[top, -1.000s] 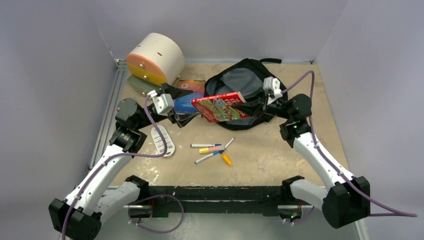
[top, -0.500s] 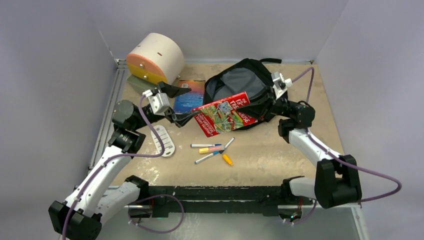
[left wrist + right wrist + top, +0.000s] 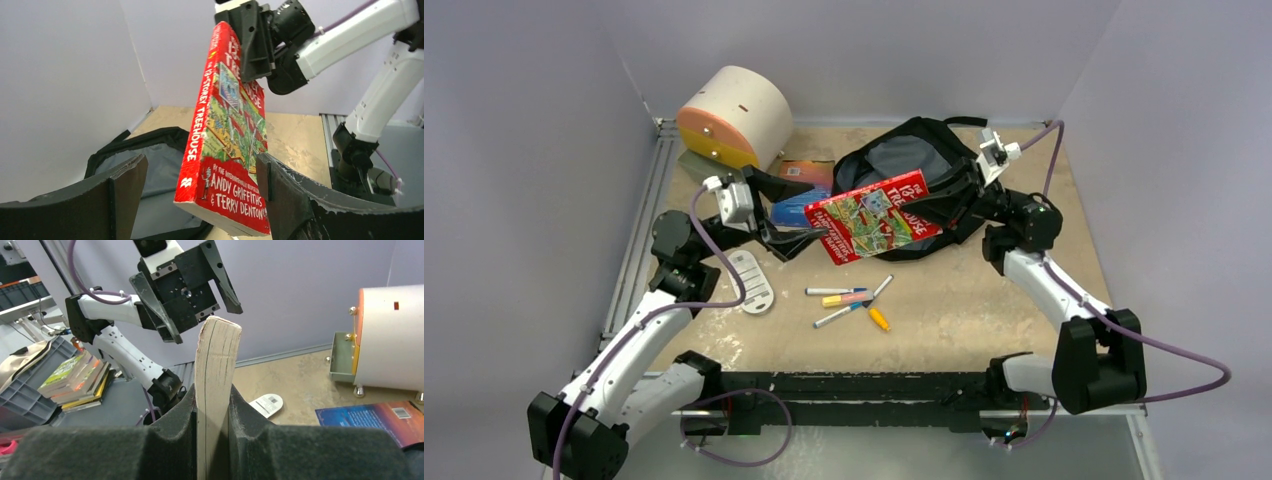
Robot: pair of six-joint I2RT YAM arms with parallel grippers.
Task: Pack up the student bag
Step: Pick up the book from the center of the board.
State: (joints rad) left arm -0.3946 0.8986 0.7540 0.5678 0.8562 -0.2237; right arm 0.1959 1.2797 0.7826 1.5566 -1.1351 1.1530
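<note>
The left gripper will move about 6 cm to the right first and then close on the paperback, because its fingers only just reach the red paperback's near end (image 3: pixel 837 238) (image 3: pixel 227 196).
The student bag (image 3: pixel 911 158) is a black backpack lying open at the back of the table, its grey lining (image 3: pixel 155 170) showing. A red paperback (image 3: pixel 876 215) hangs tilted over the bag's near edge. My right gripper (image 3: pixel 936 198) is shut on the book's far end, its pads clamping the page edge (image 3: pixel 216 365). My left gripper (image 3: pixel 814 210) stands open at the book's near-left end. In the left wrist view the red book (image 3: pixel 227 150) sits between the wide-spread fingers (image 3: pixel 125 185), which do not grip it.
A blue book (image 3: pixel 802 195) lies flat left of the bag. Behind it stands a cream-and-orange drum box (image 3: pixel 729 115) with an open drawer. Several markers (image 3: pixel 849 298) and a white handset (image 3: pixel 750 281) lie on the table toward the front.
My right gripper has risen a little with the red book, tilting it over the bag. My left jaws have widened a little and that arm has barely moved.
</note>
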